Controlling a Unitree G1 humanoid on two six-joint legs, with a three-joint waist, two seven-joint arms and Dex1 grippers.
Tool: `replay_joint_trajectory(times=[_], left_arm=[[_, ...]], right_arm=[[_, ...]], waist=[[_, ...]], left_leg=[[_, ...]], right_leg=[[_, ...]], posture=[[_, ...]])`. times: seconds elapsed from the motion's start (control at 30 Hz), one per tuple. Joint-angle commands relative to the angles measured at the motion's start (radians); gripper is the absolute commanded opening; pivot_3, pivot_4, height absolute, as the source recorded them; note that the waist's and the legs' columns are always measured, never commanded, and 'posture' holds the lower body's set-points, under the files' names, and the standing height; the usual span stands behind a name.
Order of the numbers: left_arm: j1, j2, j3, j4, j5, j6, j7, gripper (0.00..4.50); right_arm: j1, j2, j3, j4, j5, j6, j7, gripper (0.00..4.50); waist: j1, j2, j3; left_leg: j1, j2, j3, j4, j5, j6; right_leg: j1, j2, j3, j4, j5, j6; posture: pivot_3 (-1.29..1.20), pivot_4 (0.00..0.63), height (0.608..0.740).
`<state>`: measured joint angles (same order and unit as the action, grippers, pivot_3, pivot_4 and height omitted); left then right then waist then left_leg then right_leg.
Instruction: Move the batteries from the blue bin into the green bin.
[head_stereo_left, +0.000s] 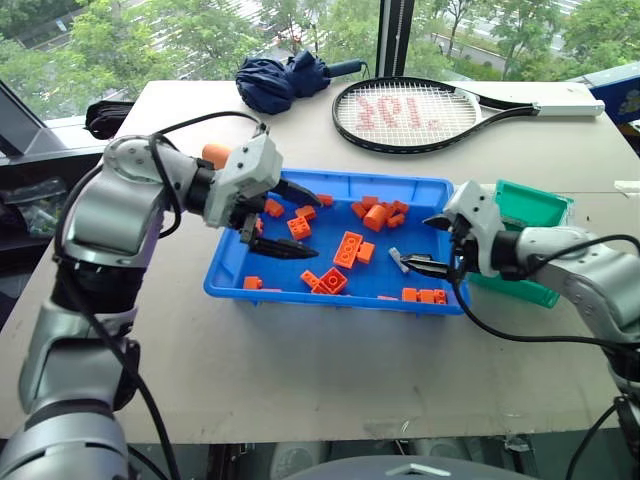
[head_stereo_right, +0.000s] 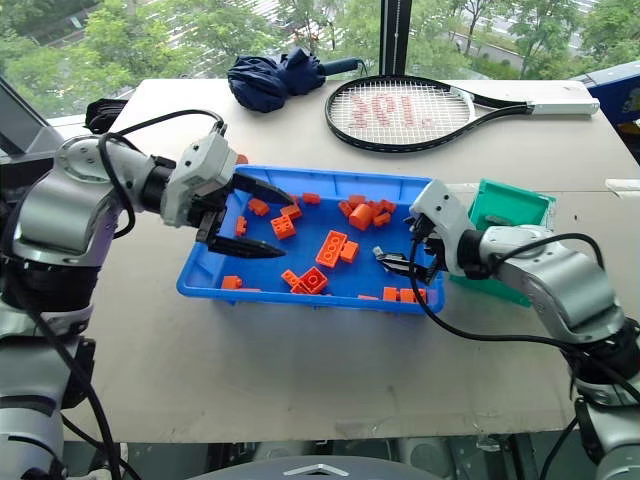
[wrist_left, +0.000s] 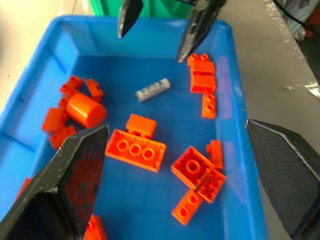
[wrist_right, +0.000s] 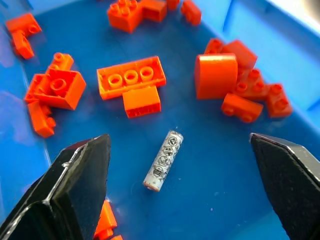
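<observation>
The blue bin's bottom shows between the battery (wrist_right: 163, 160) and my right gripper's fingers in the right wrist view, so that gripper should move down about 3 cm before it closes on the battery.
The blue bin (head_stereo_left: 228, 272) sits mid-table, strewn with orange toy bricks. One silver-grey battery (head_stereo_left: 398, 258) lies flat on its floor near the right end, and it is also plain in the right wrist view (wrist_right: 163, 160). My right gripper (head_stereo_left: 428, 244) hovers open just right of that battery, its fingers either side of it and not touching. Over the bin's left end my left gripper (head_stereo_left: 297, 220) hangs open and holds nothing. The green bin (head_stereo_left: 545, 207) stands against the blue bin's right wall, behind my right wrist.
Orange bricks (head_stereo_left: 347, 248) and a larger orange cylinder (head_stereo_left: 376, 216) clutter the bin floor around the battery. A tennis racket (head_stereo_left: 420, 110) and a folded dark-blue umbrella (head_stereo_left: 285, 80) lie at the table's far side. The table's front edge runs well below the bin, with a wide bare strip between.
</observation>
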<state>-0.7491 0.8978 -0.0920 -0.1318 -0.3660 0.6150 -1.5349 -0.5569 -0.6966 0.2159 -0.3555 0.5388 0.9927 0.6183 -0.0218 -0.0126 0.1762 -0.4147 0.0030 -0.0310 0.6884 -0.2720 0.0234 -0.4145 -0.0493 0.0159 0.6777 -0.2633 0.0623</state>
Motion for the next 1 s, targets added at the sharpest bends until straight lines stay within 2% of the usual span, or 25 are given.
replay_joint_trajectory(times=[0.03, 0.23, 0.27, 0.33, 0.4, 0.43, 0.57, 0.6, 0.8, 0.9, 1.0], left_arm=[[0.057, 0.070, 0.084, -0.150, -0.076, 0.091, 0.049, 4.45], [0.141, 0.158, 0.167, -0.260, -0.149, 0.191, 0.131, 4.45], [0.151, 0.168, 0.178, -0.270, -0.158, 0.203, 0.144, 4.49], [0.170, 0.190, 0.194, -0.286, -0.173, 0.223, 0.166, 4.50], [0.177, 0.201, 0.197, -0.295, -0.186, 0.231, 0.182, 4.50], [0.177, 0.203, 0.197, -0.298, -0.193, 0.235, 0.190, 4.50], [0.159, 0.200, 0.177, -0.301, -0.212, 0.238, 0.216, 4.50], [0.153, 0.198, 0.172, -0.299, -0.216, 0.237, 0.219, 4.50], [0.106, 0.188, 0.132, -0.272, -0.221, 0.213, 0.214, 4.50], [0.080, 0.172, 0.121, -0.264, -0.234, 0.211, 0.214, 4.50], [0.059, 0.149, 0.122, -0.261, -0.260, 0.221, 0.222, 4.50]], right_arm=[[-0.060, 0.034, 0.043, 0.052, -0.043, 0.049, -0.013, 4.50], [-0.100, 0.049, 0.139, 0.095, -0.119, 0.058, 0.007, 4.50], [-0.101, 0.054, 0.150, 0.094, -0.125, 0.062, 0.010, 4.24], [-0.101, 0.064, 0.163, 0.091, -0.134, 0.070, 0.014, 3.53], [-0.103, 0.067, 0.169, 0.093, -0.143, 0.075, 0.020, 2.48], [-0.105, 0.065, 0.173, 0.093, -0.149, 0.076, 0.023, 2.19], [-0.106, 0.061, 0.182, 0.085, -0.170, 0.081, 0.032, 0.30], [-0.106, 0.061, 0.183, 0.083, -0.175, 0.082, 0.033, 0.05], [-0.099, 0.063, 0.160, 0.030, -0.190, 0.083, 0.022, 0.05], [-0.108, 0.059, 0.095, -0.033, -0.170, 0.106, 0.013, 0.05], [-0.112, 0.061, -0.035, -0.116, -0.107, 0.174, 0.008, 0.05]], waist=[[0.005, 0.000, 0.000], [0.011, 0.000, 0.000], [0.011, 0.000, 0.000], [0.011, 0.000, 0.000], [0.011, 0.000, 0.000], [0.011, 0.000, 0.000], [0.011, 0.000, 0.000], [0.011, 0.000, 0.000], [0.011, 0.000, 0.000], [0.009, 0.000, 0.000], [0.009, 0.000, 0.000]], left_leg=[[0.000, 0.000, 0.000, 0.000, 0.000, 0.000], [0.000, 0.000, 0.000, 0.000, 0.000, 0.000], [0.000, 0.000, 0.000, 0.000, 0.000, 0.000], [0.000, 0.000, 0.000, 0.000, 0.000, 0.000], [0.000, 0.000, 0.000, 0.000, 0.000, 0.000], [0.000, 0.000, 0.000, 0.000, 0.000, 0.000], [0.000, 0.000, 0.000, 0.000, 0.000, 0.000], [0.000, 0.000, 0.000, 0.000, 0.000, 0.000], [0.000, -0.001, 0.000, 0.000, 0.000, 0.000], [0.000, -0.001, 0.000, 0.000, 0.000, 0.000], [0.000, 0.000, 0.000, 0.000, 0.000, 0.000]], right_leg=[[0.000, 0.000, 0.000, 0.000, 0.000, 0.000], [0.000, 0.000, 0.000, 0.000, 0.000, 0.000], [0.000, 0.000, 0.000, 0.000, 0.000, 0.000], [0.000, 0.000, 0.000, 0.000, 0.000, 0.000], [0.000, 0.000, 0.000, 0.000, 0.000, 0.000], [0.000, 0.000, 0.000, 0.000, 0.000, 0.000], [0.000, 0.000, 0.000, 0.000, 0.000, 0.000], [0.000, 0.000, 0.000, 0.000, 0.000, 0.000], [0.000, 0.000, 0.000, 0.000, 0.000, 0.000], [0.000, 0.000, 0.000, 0.000, 0.000, 0.000], [-0.001, 0.000, 0.000, 0.000, 0.000, 0.000]], posture=[[0.00, 0.150, 0.740], [0.00, 0.150, 0.740], [0.00, 0.150, 0.740], [0.00, 0.150, 0.740], [0.00, 0.150, 0.740], [0.00, 0.150, 0.740], [0.00, 0.150, 0.740], [0.00, 0.150, 0.740], [0.00, 0.150, 0.740], [0.00, 0.150, 0.740], [0.00, 0.150, 0.740]])
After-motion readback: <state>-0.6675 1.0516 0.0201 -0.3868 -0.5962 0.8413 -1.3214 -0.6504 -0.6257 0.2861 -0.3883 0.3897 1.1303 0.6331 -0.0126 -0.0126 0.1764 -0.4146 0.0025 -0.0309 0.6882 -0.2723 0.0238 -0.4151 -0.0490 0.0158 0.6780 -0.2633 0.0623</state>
